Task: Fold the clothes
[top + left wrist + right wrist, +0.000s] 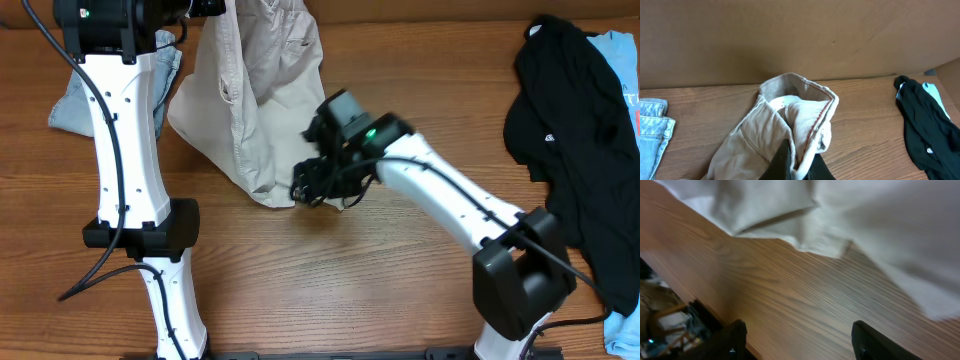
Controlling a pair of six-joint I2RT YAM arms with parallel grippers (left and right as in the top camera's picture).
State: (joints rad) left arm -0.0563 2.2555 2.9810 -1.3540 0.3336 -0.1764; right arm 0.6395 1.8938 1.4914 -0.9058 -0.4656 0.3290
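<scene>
I need to spread the pale beige clothes [255, 95] for folding, so my right gripper should next grab their near edge [291, 199], opposite the held waistband fold.
The pale beige clothes [255, 95] hang from my left gripper over the back middle of the table. My left gripper [799, 162] is shut on a fold of the beige cloth near the waistband [797, 82], at the far edge of the table. My right gripper [318, 190] is open and empty, hovering low over the wood just in front of the beige cloth's near edge [805, 240]; its two fingers [797, 337] are wide apart with only bare table between them.
A faded blue denim garment [75, 105] lies at the back left, also in the left wrist view [652, 130]. A black garment [570, 150] lies over a light-blue piece [620, 60] at the right. A brown cardboard wall [790, 35] stands behind the table.
</scene>
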